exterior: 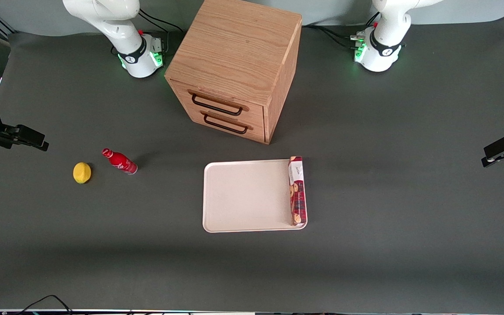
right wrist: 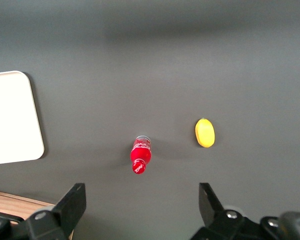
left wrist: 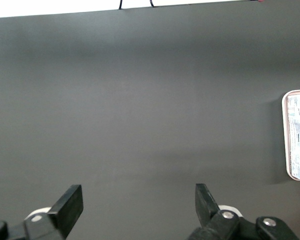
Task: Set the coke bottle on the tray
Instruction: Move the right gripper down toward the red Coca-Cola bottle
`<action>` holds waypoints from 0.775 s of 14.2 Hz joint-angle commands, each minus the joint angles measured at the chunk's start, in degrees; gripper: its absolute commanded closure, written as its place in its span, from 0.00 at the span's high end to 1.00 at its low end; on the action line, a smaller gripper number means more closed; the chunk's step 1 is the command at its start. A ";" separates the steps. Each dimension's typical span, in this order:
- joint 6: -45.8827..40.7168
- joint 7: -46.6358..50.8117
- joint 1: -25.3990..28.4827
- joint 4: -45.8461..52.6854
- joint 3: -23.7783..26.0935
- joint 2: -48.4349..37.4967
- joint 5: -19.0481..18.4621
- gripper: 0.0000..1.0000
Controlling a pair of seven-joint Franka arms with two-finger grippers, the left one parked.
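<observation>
My right gripper grips the bottle by its red cap (exterior: 107, 152) next, to place the coke bottle on the tray (exterior: 243, 197).
The coke bottle (exterior: 120, 161), small and red with a red cap and silvery base, stands upright on the dark table, close beside a lemon. It also shows in the right wrist view (right wrist: 141, 155), cap toward the gripper. The off-white tray (exterior: 243, 197) lies flat near the table's middle, in front of the drawer cabinet; two of its corners show in the right wrist view (right wrist: 10, 120). My right gripper (exterior: 42, 145) hovers open and empty at the working arm's end of the table, apart from the bottle, and also shows in the right wrist view (right wrist: 142, 197).
A yellow lemon (exterior: 82, 172) lies beside the bottle, toward the working arm's end, and shows in the right wrist view (right wrist: 204, 133). A long red cookie box (exterior: 296, 190) lies on the tray along its edge toward the parked arm. A wooden two-drawer cabinet (exterior: 234, 65) stands farther from the front camera than the tray.
</observation>
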 commanded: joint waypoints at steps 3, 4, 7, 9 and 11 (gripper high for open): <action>-2.54 1.41 0.91 1.54 -0.46 1.26 0.98 1.00; -2.71 1.41 1.26 -0.30 0.15 1.26 1.06 1.00; 2.62 3.96 2.58 -11.96 1.20 -0.13 2.64 1.00; 10.96 3.96 2.50 -22.68 1.56 -2.33 2.47 1.00; 19.22 3.96 2.50 -30.43 1.56 -2.69 2.03 1.00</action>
